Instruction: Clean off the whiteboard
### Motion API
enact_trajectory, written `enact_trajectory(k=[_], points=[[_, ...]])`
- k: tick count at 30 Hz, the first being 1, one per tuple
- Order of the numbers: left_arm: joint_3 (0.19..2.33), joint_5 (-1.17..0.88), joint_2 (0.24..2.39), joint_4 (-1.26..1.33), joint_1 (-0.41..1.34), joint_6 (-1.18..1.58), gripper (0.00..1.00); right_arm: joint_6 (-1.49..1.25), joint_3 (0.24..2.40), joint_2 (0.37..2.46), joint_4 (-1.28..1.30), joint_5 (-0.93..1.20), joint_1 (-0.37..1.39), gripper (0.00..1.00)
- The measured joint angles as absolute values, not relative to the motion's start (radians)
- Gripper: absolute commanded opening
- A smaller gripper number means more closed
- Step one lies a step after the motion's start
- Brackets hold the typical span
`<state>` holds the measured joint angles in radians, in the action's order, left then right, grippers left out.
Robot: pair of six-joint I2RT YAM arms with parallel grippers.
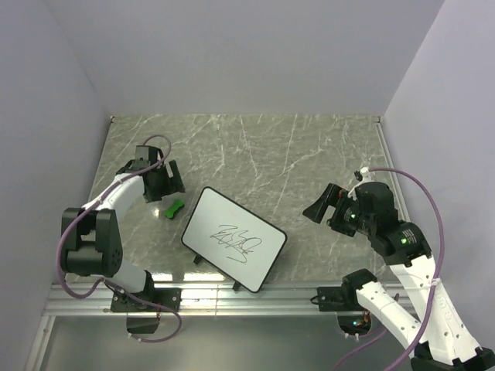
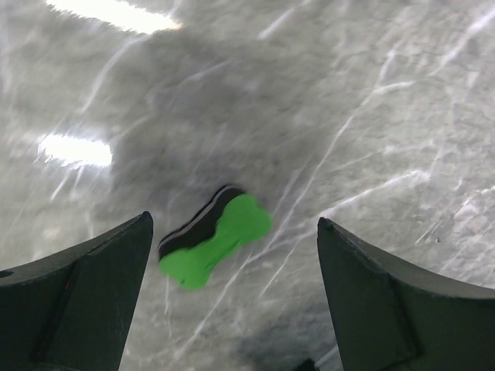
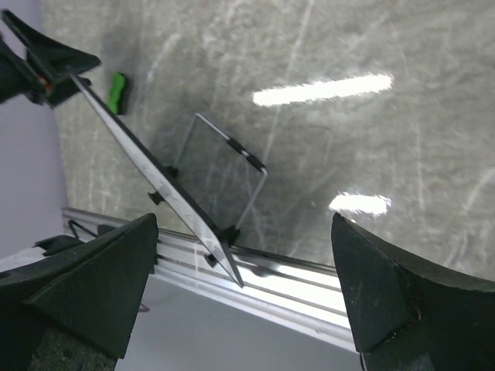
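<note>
The eraser's black bottom has to stay free to erase the whiteboard [image 1: 233, 239], so I need to grab the eraser across its narrow green middle [image 1: 174, 209] next with my left gripper.
The whiteboard [image 1: 233, 239] lies tilted near the table's front middle, with black scribbles at its centre. The right wrist view shows it edge-on [image 3: 158, 179]. A small green eraser [image 1: 173, 206] lies on the table just left of the board. It also shows in the left wrist view [image 2: 216, 238] and in the right wrist view [image 3: 117, 91]. My left gripper [image 1: 165, 182] is open and empty, hovering just above and behind the eraser. My right gripper [image 1: 325, 207] is open and empty, right of the board and apart from it.
The marbled grey table [image 1: 255, 147] ends at an aluminium rail [image 1: 255, 297] along the front edge. Lilac walls close in the left, back and right sides. A purple cable [image 1: 421, 193] loops off the right arm.
</note>
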<state>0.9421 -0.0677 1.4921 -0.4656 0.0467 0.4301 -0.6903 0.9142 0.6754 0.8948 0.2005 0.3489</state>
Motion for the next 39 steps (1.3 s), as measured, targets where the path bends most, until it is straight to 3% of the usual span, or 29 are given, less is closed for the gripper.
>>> enact_trajectory(k=[17, 27, 31, 36, 37, 39], points=[[0.894, -0.109, 1.541, -0.461, 0.115, 0.369, 0.74, -0.672, 0.916, 0.712, 0.987, 0.137, 0.349, 1.00], [0.898, -0.076, 1.599, -0.477, 0.117, 0.387, 0.59, -0.556, 1.024, 0.787, 0.862, 0.403, 0.349, 1.00], [0.904, -0.070, 1.608, -0.480, 0.117, 0.391, 0.42, -0.505, 1.050, 0.858, 0.770, 0.540, 0.349, 1.00], [0.917, -0.070, 1.623, -0.492, 0.117, 0.405, 0.29, -0.434, 1.047, 1.017, 0.693, 0.644, 0.363, 1.00], [0.918, -0.070, 1.623, -0.493, 0.117, 0.406, 0.19, -0.423, 1.046, 1.042, 0.688, 0.650, 0.366, 1.00], [0.922, -0.069, 1.628, -0.497, 0.117, 0.407, 0.11, -0.393, 1.046, 1.100, 0.673, 0.660, 0.384, 1.00]])
